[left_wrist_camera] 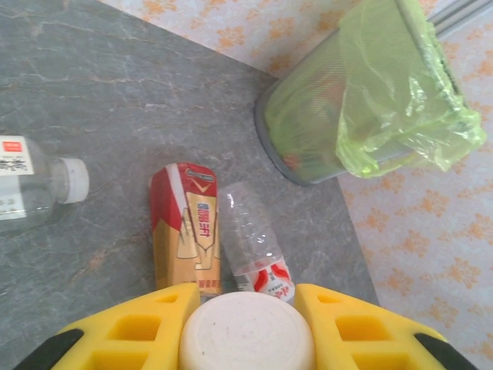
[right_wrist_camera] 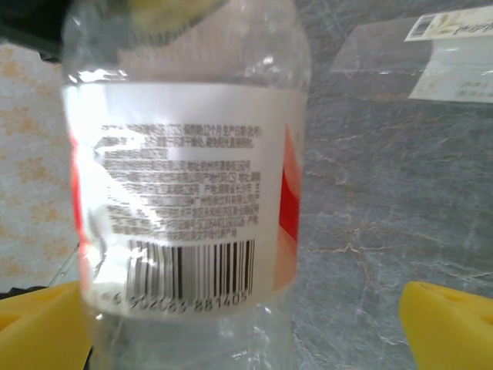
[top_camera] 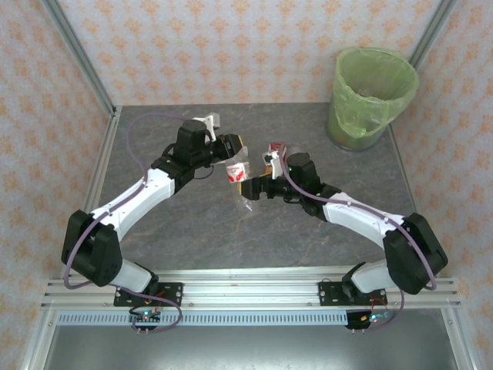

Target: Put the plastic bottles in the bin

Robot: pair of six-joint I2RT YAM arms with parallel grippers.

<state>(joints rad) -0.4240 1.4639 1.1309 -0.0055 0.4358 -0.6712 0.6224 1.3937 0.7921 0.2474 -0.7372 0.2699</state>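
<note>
The bottle point(top_camera: 237, 171) point(right_wrist_camera: 189, 200) is already between the open fingers of my right gripper, so it would catch the bottle if I closed it now, though I should move a little further forward first for a deeper grip.
A clear plastic bottle point(top_camera: 238, 173) with a red-and-white label hangs above the mid table between my two grippers. My left gripper point(top_camera: 228, 156) is shut on its top end. In the left wrist view its white cap point(left_wrist_camera: 246, 331) sits between the yellow fingers, and the bottle body point(left_wrist_camera: 253, 239) runs away from them. My right gripper point(top_camera: 259, 186) stands open with the bottle already between its fingertips. In the right wrist view the barcode label point(right_wrist_camera: 185, 193) looms left of centre above the wide-apart yellow fingers point(right_wrist_camera: 447, 327). The bin point(top_camera: 370, 96), lined with a light-green bag, stands at the far right corner.
On the table lie an orange and red drink carton and a clear bottle with a white cap point(left_wrist_camera: 35, 185) and a pale label point(right_wrist_camera: 451, 65). The bin point(left_wrist_camera: 362, 100) is near the patterned wall. Metal frame posts edge the table.
</note>
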